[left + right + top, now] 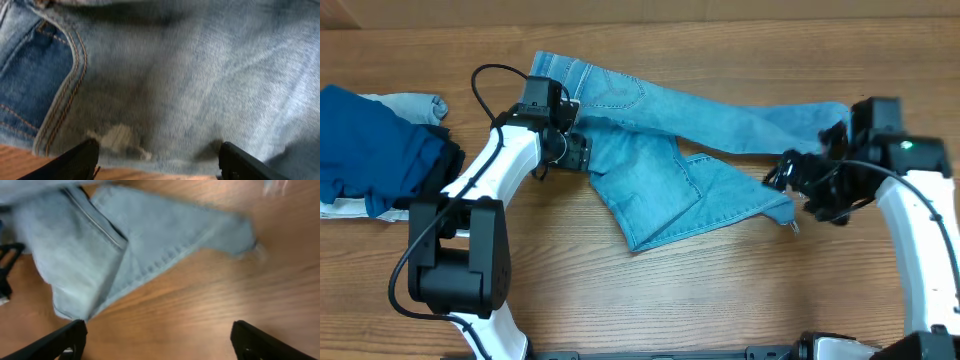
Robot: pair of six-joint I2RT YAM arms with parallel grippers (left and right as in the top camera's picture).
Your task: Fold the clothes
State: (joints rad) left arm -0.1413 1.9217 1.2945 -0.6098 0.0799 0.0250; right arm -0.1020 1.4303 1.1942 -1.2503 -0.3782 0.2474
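Note:
The jeans need to be spread for folding, so my left gripper will next grab them at their waistband [145, 163], beside the jeans' pocket.
The clothes, light-blue denim jeans [660, 165], lie crumpled across the middle of the table, with the waistband at the upper left and one leg running off to the right. My left gripper [577, 150] hovers at the jeans' left edge. Its jaws [160, 167] stand open over the denim [190, 75], just above a small worn patch [117, 137]. At the right, my right gripper [790, 182] sits by the frayed hem. It [160, 345] is open over bare wood, with the jeans [125, 245] ahead of it.
A dark navy folded garment [370, 140] lies at the table's left edge on pale grey-white garments [412, 103]. The wooden table [720, 290] shows bare in front of the jeans. The left arm's base [455, 255] stands near the front left.

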